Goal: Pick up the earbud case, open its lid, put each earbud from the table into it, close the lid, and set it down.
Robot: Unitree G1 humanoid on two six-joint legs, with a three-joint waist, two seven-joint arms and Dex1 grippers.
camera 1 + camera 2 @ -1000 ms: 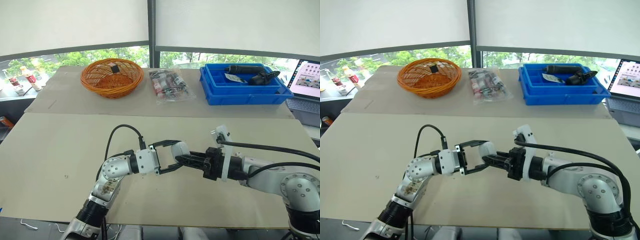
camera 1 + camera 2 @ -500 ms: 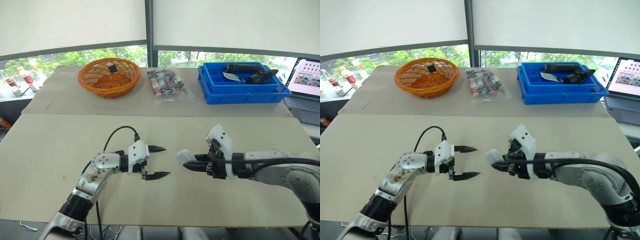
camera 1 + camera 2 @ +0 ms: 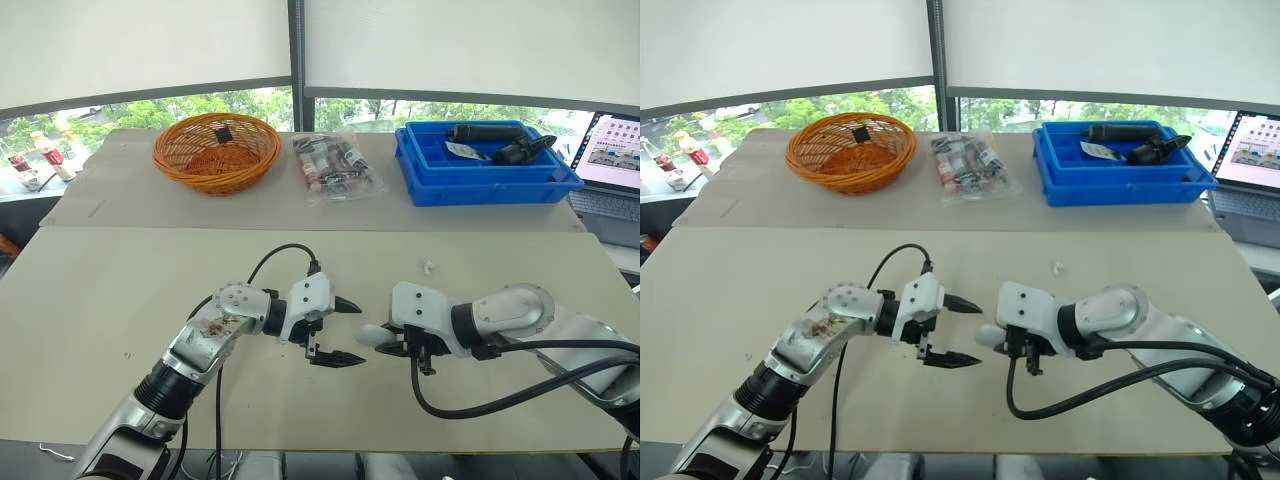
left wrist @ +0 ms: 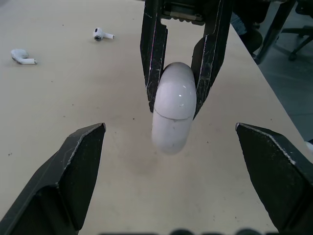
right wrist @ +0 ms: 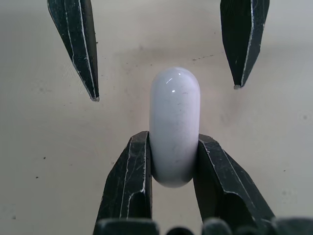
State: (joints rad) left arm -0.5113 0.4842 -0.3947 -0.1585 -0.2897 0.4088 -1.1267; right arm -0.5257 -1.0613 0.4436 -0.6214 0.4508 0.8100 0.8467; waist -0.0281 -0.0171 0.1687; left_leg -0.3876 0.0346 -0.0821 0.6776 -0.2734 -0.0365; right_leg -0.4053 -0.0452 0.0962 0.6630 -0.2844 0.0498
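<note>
The left gripper grabs the white earbud case by its body (image 4: 174, 93) next, which leaves the case's lid free to flip open.
The white earbud case (image 3: 371, 335) hangs just above the tan table (image 3: 120, 300), lid closed, with my right gripper (image 3: 386, 342) shut on its far end. In the right wrist view the case (image 5: 174, 120) stands up between the two black fingers (image 5: 129, 181). My left gripper (image 3: 354, 332) is open and points at the case from the left, its tips a little short of it on either side. One white earbud (image 3: 428, 267) lies on the table behind the right gripper. The left wrist view shows two earbuds (image 4: 102, 34) (image 4: 22, 56) lying apart beyond the case (image 4: 172, 107).
On the far table stand an orange wicker basket (image 3: 217, 152), a clear bag of small items (image 3: 335, 167) and a blue bin (image 3: 485, 165) holding dark tools. A laptop (image 3: 612, 160) sits at the right edge.
A second ago both grippers were at the case. The left one let go and drew back open, then came close again. The right arm kept the case and turned its wrist.
</note>
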